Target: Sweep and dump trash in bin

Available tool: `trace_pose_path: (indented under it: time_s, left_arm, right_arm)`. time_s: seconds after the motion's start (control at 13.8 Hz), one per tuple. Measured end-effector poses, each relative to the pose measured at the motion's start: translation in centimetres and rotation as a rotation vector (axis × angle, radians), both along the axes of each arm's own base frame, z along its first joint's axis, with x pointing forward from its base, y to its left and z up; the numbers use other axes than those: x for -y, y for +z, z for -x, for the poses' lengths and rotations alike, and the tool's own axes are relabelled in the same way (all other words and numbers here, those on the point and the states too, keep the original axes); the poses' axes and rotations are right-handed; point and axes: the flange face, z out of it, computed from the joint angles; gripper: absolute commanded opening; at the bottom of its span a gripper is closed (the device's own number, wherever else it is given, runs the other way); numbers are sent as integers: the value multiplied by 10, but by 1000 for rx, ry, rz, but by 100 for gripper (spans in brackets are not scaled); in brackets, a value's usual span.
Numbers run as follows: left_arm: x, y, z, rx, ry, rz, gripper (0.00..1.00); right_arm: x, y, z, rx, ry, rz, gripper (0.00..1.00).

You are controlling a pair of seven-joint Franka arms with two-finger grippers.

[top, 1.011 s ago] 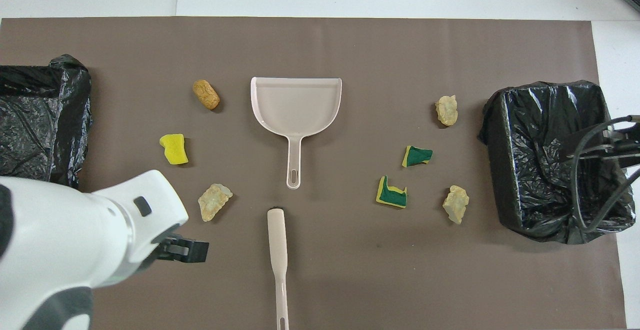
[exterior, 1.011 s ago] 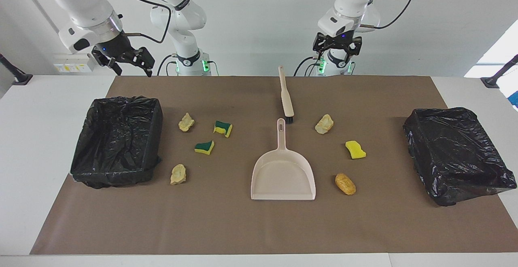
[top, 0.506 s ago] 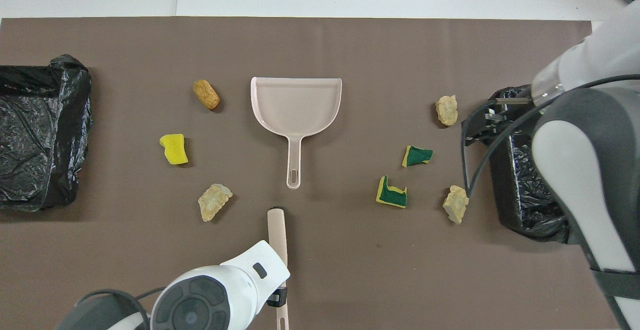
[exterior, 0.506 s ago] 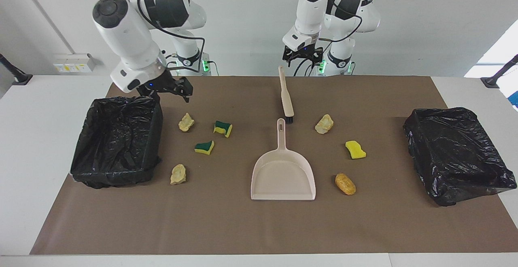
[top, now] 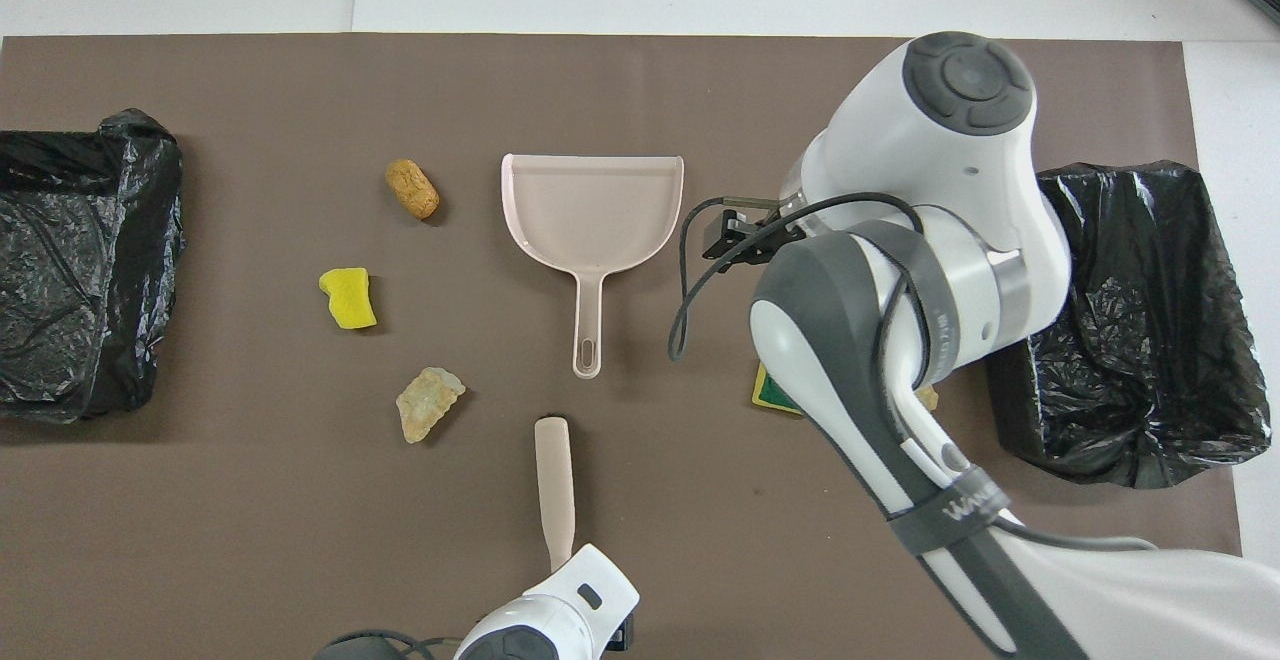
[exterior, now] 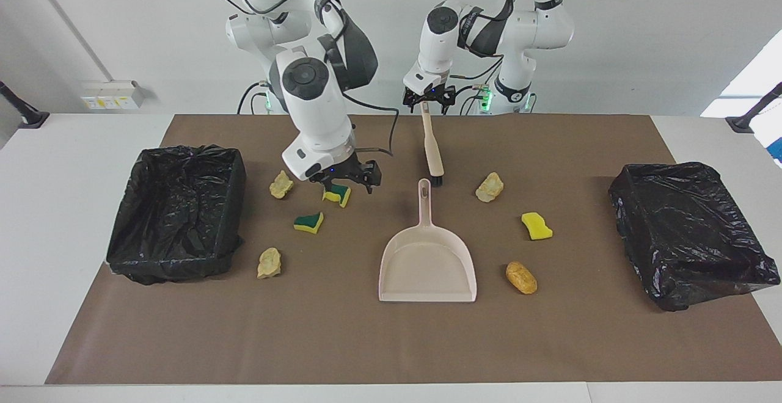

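Note:
The dustpan's broad pan is far wider than open fingers, so my right gripper will next grip the dustpan by its narrow handle [top: 588, 326].
The trash lies in two groups around the beige dustpan [exterior: 427, 265] [top: 592, 210]. Toward the right arm's end are two green-yellow sponge chunks [exterior: 308, 223] and two beige wads [exterior: 269, 262]. Toward the left arm's end are a beige wad [exterior: 490, 187] [top: 430, 403], a yellow sponge [exterior: 536, 226] [top: 348, 297] and an orange-brown lump [exterior: 521, 277] [top: 412, 188]. My right gripper [exterior: 346, 184] [top: 724, 238] hangs open between the dustpan and the sponge chunks [exterior: 337, 195], holding nothing. My left gripper [exterior: 427, 101] is open, down at the handle end of the brush [exterior: 432, 146] [top: 555, 485].
One black-bagged bin [exterior: 177, 210] [top: 1150, 340] stands at the right arm's end of the brown mat, another [exterior: 690, 232] [top: 80, 260] at the left arm's end. In the overhead view the right arm covers most of the trash near its bin.
The right arm has swung from beside its bin toward the middle and now hangs between the dustpan and the sponge chunks. The left gripper has come down to the brush's handle end. Nothing on the mat moved.

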Motion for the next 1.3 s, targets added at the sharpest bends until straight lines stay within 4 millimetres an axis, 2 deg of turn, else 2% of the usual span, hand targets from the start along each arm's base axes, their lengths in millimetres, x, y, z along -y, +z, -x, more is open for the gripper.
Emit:
trace_pose_path:
  time_s: [0.14,0.29,0.51,0.58,0.65,0.79,1.01,1.16,1.3]
  left_arm:
    - [0,-4,-5,-1,11,13,81]
    - [-1,-5,-11,9,26,26,66]
    - [-3,-7,-18,15,41,41,26]
    - [-3,-8,-19,16,41,42,7]
    - [-3,-8,-19,17,41,43,0]
    - [-2,-5,-21,22,23,51,0]
    - [-5,12,-41,38,6,72,0]
    - [-22,37,-70,71,9,44,0]
    - [-59,67,-114,110,26,38,0]
  right_arm:
    - [-9,-6,1,4,-3,-1,100]
    - [-7,-4,0,8,-6,-2,100]
    - [-5,-3,-2,10,-9,-1,100]
    - [-6,-3,-2,10,-9,-1,100]
    - [-6,-3,-2,10,-9,-1,100]
    - [-6,-3,-2,10,-9,-1,100]
    - [-7,-2,-2,18,-9,-5,100]
    - [-14,-4,1,23,0,-8,100]
    - [-34,-11,5,42,-14,-18,100]
